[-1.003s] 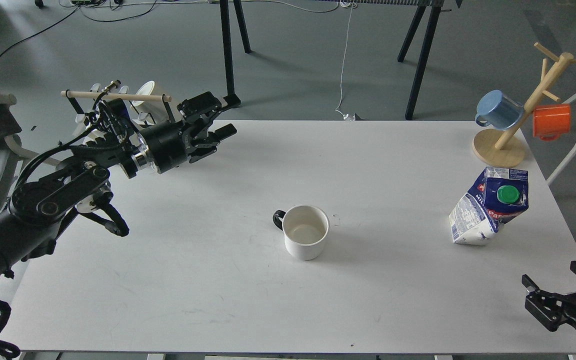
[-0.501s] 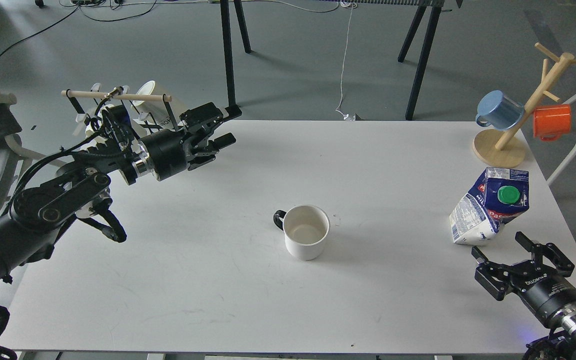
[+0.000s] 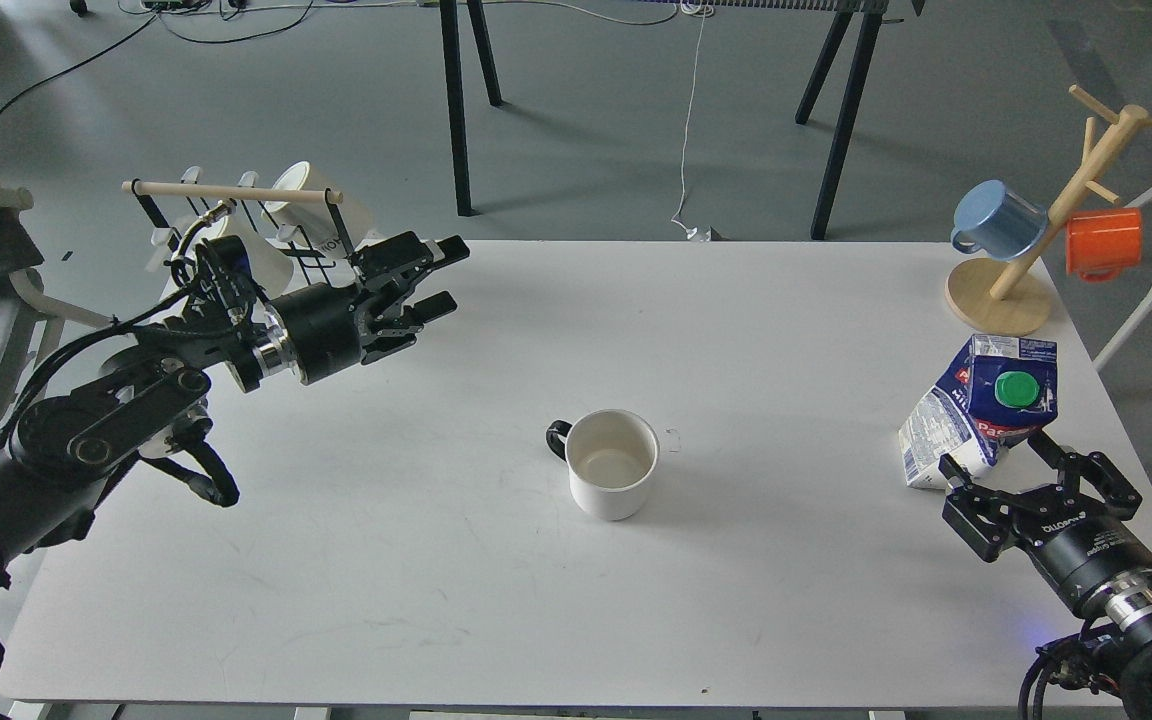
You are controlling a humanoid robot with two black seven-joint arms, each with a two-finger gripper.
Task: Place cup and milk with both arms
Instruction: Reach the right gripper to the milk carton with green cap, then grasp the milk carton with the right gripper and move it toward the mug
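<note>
The carton needs to go beside the white cup (image 3: pixel 613 466). My right gripper should next grab the carton by its upper part to place it there.
A white cup (image 3: pixel 613 463) with a black handle stands upright near the middle of the white table (image 3: pixel 496 580). A blue and white milk carton (image 3: pixel 981 408) with a green cap stands leaning at the right side of the table. My left gripper (image 3: pixel 442 274) is open and empty, above the table's far left part, well apart from the cup. My right gripper (image 3: pixel 998 455) is open and empty, its fingers reaching the lower part of the carton from the near side.
A wooden mug tree (image 3: pixel 1011 278) with a blue mug (image 3: pixel 998 221) and an orange mug (image 3: pixel 1103 243) stands at the far right corner. A rack (image 3: pixel 236 192) with white cups stands on the table's far left corner. Chairs flank both sides.
My right gripper has come in from the lower right corner and moved up to the milk carton. My left gripper has lowered slightly and turned toward the right.
</note>
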